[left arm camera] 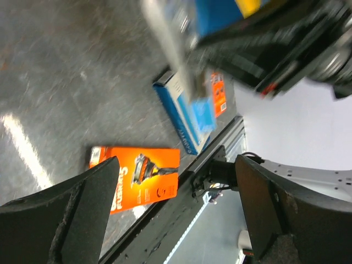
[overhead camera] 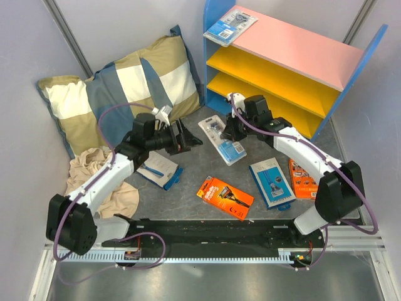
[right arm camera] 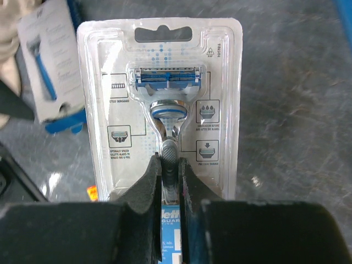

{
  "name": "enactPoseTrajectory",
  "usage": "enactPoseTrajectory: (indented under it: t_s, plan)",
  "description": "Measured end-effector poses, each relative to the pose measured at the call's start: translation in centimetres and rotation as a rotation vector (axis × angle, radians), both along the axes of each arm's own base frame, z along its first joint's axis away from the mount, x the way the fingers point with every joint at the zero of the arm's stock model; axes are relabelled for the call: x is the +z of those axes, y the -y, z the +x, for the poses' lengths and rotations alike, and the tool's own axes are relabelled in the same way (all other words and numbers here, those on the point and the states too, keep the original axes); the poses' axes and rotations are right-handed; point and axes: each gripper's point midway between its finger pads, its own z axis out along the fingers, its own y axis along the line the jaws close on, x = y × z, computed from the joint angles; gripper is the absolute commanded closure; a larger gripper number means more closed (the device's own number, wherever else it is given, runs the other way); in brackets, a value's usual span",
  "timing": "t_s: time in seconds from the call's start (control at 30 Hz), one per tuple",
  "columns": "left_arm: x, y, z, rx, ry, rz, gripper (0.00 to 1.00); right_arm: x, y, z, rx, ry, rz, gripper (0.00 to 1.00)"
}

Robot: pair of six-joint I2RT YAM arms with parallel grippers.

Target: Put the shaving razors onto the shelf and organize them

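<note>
The blister razor pack has to enter the shelf with its blue-labelled end free, so the robot's left gripper will grab the pack by its clear end (overhead camera: pixel 208 125) next.
My right gripper (right arm camera: pixel 170 162) is shut on the raised handle bubble of a clear blister razor pack (right arm camera: pixel 165 99), which lies in front of the shelf (overhead camera: pixel 326 59) at the table's middle (overhead camera: pixel 223 143). Whether the pack is lifted I cannot tell. Another blister pack (overhead camera: pixel 230 26) lies on the shelf's pink top board. My left gripper (overhead camera: pixel 188 139) hangs open and empty just left of the held pack, its fingers (left arm camera: pixel 82 209) wide apart. An orange razor box (overhead camera: pixel 224 197), a blue-white box (overhead camera: pixel 272 182), a small orange pack (overhead camera: pixel 302 179) and a second blue-white box (overhead camera: pixel 160 170) lie on the table.
A striped pillow (overhead camera: pixel 119 94) leans at the back left. A beige cloth (overhead camera: pixel 103 182) lies under my left arm. A black rail (overhead camera: pixel 213 233) runs along the near edge. Grey walls close in both sides.
</note>
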Motion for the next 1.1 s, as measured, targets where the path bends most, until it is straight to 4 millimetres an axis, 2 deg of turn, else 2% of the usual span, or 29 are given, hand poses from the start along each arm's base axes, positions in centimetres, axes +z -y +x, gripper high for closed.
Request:
enactPoseTrajectory:
  t_s: [0.1, 0.23, 0.37, 0.53, 0.67, 0.77, 0.9, 1.03, 1.07, 1.1]
  plan:
    - [1.8, 0.9, 1.3, -0.05, 0.014, -0.021, 0.08, -0.3, -0.8, -2.2, 0.058, -0.007, -0.028, 0.94]
    - [2.7, 1.8, 2.1, -0.1, 0.014, -0.038, 0.11, -0.2, -1.7, -4.9, 0.12, -0.003, -0.055, 0.94]
    - [1.6, 2.1, 2.1, -0.135, -0.033, -0.029, 0.15, 0.3, -1.1, -5.8, 0.119, 0.013, -0.068, 0.94]
    - [-0.6, 2.4, 2.0, -0.163, -0.097, -0.011, 0.19, 1.1, -1.4, -6.8, 0.145, 0.027, -0.061, 0.93]
    - [-1.1, 2.5, 1.8, -0.184, -0.113, -0.011, 0.25, 0.9, -1.8, -7.7, 0.181, 0.017, -0.064, 0.93]
    - [-0.9, 2.6, 1.6, -0.201, -0.107, -0.018, 0.35, 0.8, -2.3, -8.5, 0.211, 0.006, -0.065, 0.87]
    - [-0.8, 2.9, 1.4, -0.232, -0.107, -0.032, 0.54, 0.7, -2.9, -9.6, 0.259, 0.005, -0.073, 0.85]
    - [-1.2, 3.1, 1.1, -0.261, -0.126, -0.044, 0.63, 0.9, -3.1, -10.2, 0.285, 0.012, -0.076, 0.84]
    - [-1.3, 3.2, 1.0, -0.269, -0.131, -0.047, 0.67, 1.0, -3.0, -10.3, 0.285, 0.015, -0.075, 0.84]
    - [-1.3, 3.3, 0.9, -0.277, -0.134, -0.053, 0.77, 1.2, -3.0, -10.4, 0.285, 0.018, -0.073, 0.84]
